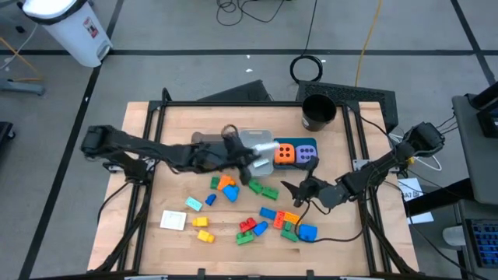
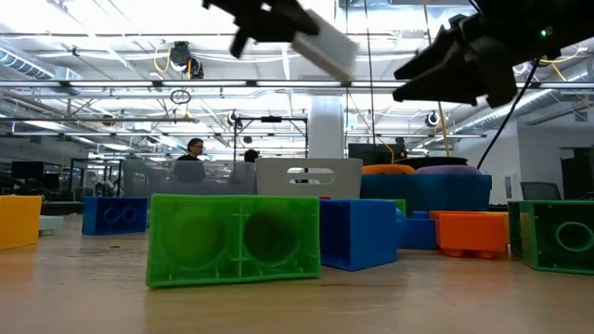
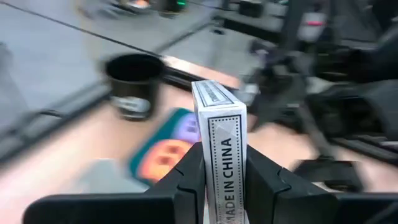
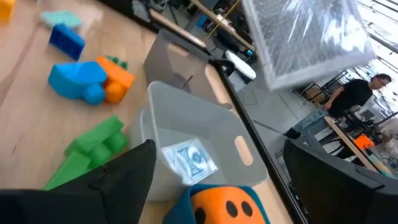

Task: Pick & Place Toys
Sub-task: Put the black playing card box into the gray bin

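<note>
I will lower the card box inside before my left gripper lets go of it, because the card box's far end sticks out past the grey bin's rim.
My left gripper is shut on a white card box, raised over the bins at the table's middle; the low view shows the box high above the table. A clear grey bin holds a flat white card. The orange dotted cube and the purple one sit in the teal bin. Several small bricks lie on the table toward the near side. My right gripper is open and empty, above the table right of the bricks. My left gripper pinches the card box's two broad faces between its two fingers, at the end of the box nearest the wrist. The box's printed narrow edge faces the wrist camera. The box sticks out beyond the fingertips and is lifted clear of the table and bins.
A black round cup stands at the far right of the table. A white card lies at the near left. A green brick stands close before the low camera. People show in the room beyond.
</note>
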`<action>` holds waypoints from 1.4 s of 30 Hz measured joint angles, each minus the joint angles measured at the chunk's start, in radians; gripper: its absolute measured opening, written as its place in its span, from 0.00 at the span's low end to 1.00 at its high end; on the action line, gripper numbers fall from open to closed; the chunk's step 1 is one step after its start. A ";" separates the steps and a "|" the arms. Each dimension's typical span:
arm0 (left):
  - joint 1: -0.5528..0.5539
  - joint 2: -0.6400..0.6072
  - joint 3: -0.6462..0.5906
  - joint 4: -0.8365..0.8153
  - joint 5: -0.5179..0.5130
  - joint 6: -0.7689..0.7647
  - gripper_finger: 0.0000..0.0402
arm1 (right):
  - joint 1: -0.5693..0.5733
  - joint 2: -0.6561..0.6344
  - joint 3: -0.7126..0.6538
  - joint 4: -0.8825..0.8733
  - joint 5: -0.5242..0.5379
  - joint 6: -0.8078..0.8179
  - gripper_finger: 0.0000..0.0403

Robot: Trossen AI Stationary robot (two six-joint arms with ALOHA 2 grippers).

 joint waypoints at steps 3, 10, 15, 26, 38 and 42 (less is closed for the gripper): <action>0.016 -0.046 0.000 -0.145 -0.043 0.014 0.18 | -0.002 -0.001 0.001 0.007 0.001 -0.002 0.83; 0.099 -0.028 -0.001 -0.355 -0.059 0.016 0.18 | -0.018 0.000 0.001 0.010 -0.013 0.003 0.82; 0.133 0.042 -0.002 -0.368 -0.057 0.020 0.18 | -0.047 0.000 0.000 0.017 -0.097 0.051 0.82; 0.155 0.198 0.134 -0.531 -0.049 0.031 0.18 | -0.073 -0.001 0.001 0.024 -0.127 0.053 0.82; 0.153 0.415 0.438 -0.795 -0.054 0.103 0.18 | -0.073 -0.001 0.000 0.023 -0.127 0.077 0.82; 0.153 0.456 0.451 -0.802 -0.032 0.109 0.18 | -0.072 -0.001 0.000 0.017 -0.127 0.077 0.82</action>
